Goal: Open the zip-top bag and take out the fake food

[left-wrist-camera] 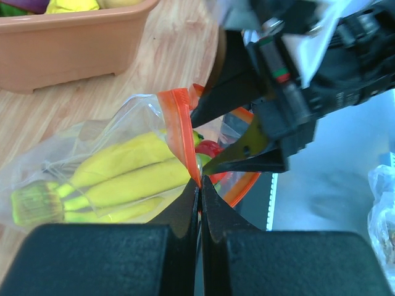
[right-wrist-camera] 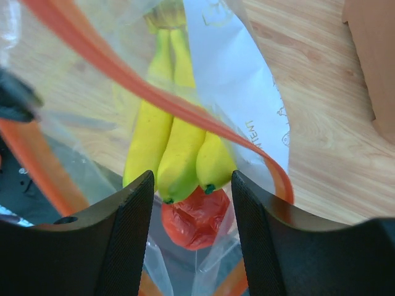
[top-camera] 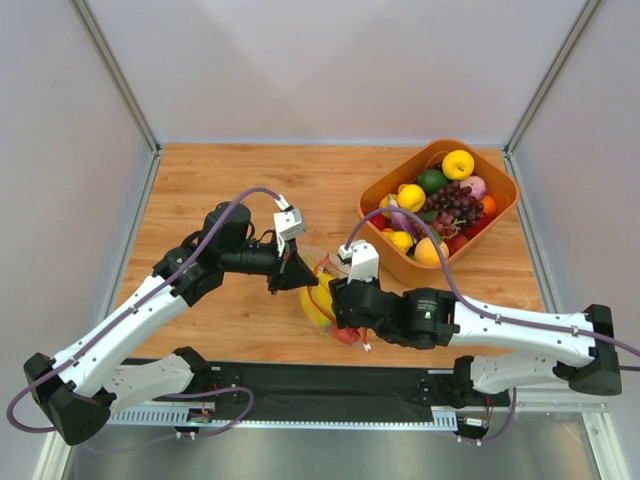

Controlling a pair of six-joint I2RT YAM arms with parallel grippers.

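I need to grab the yellow banana bunch (right-wrist-camera: pixel 176 145) next with my right gripper, by the banana tips facing the bag's opening. Then the banana bunch's stem end will come out last.
The clear zip-top bag (top-camera: pixel 318 285) lies mid-table, mouth toward the near edge. My left gripper (top-camera: pixel 291 270) is shut on its red-orange zip strip (left-wrist-camera: pixel 179 132), pinching one lip at the fingertips (left-wrist-camera: pixel 199 185). My right gripper (right-wrist-camera: pixel 192 185) is open inside the bag mouth, its fingers either side of the yellow banana bunch (right-wrist-camera: pixel 176 145) tips and the small red fruit (right-wrist-camera: pixel 195 221). The bananas also show in the left wrist view (left-wrist-camera: pixel 123 179) and the top view (top-camera: pixel 315 303). The far zip lip (right-wrist-camera: pixel 154 92) arcs over the bananas. I see no tan-brown ball cluster.
An orange bin (top-camera: pixel 480 240) of mixed fruit, with purple grapes (top-camera: pixel 455 205), stands at the back right; its wall shows in the left wrist view (left-wrist-camera: pixel 68 43). A black mat (top-camera: pixel 300 385) runs along the near edge. The right arm's body (left-wrist-camera: pixel 296 80) is close to the left gripper.
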